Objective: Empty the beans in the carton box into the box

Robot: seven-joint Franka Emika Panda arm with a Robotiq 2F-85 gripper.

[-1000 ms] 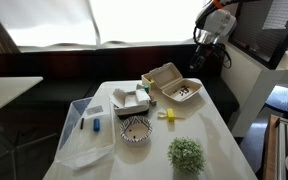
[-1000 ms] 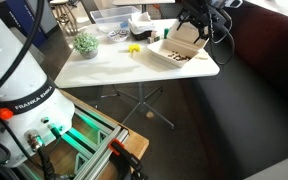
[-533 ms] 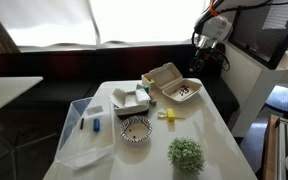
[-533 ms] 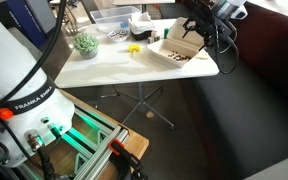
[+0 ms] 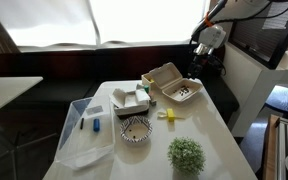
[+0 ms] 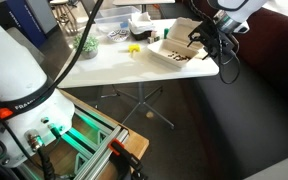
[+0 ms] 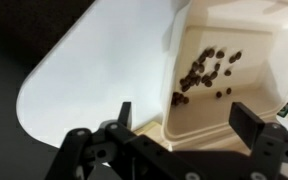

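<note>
My fingers are still above the carton's edge (image 7: 168,117), so it is too early to close. My gripper moves lower, then closes on that edge.
The carton box (image 5: 167,77) lies open on the white table (image 5: 209,130) near its far right corner, lid tilted back. The beans (image 5: 183,93), tiny dark pieces, lie scattered in its tray and show again as beans (image 7: 202,70) in the wrist view. My gripper (image 5: 195,64) hangs open just above and beyond the tray's far edge. In the wrist view the open gripper (image 7: 184,125) has its fingers (image 7: 246,118) to either side of the tray's corner, apart from the rim. From the opposite side, the gripper (image 6: 200,38) hovers over the carton box (image 6: 176,53).
A clear plastic bin (image 5: 84,130) sits at the table's left side with a small blue thing inside. A small white box (image 5: 132,100), a patterned bowl (image 5: 136,130), a yellow piece (image 5: 167,115) and a potted plant (image 5: 186,153) stand nearby. A dark bench runs behind the table.
The arm has come down and in toward the carton box, bringing the gripper close over the tray's edge. The jaws have stayed open.
</note>
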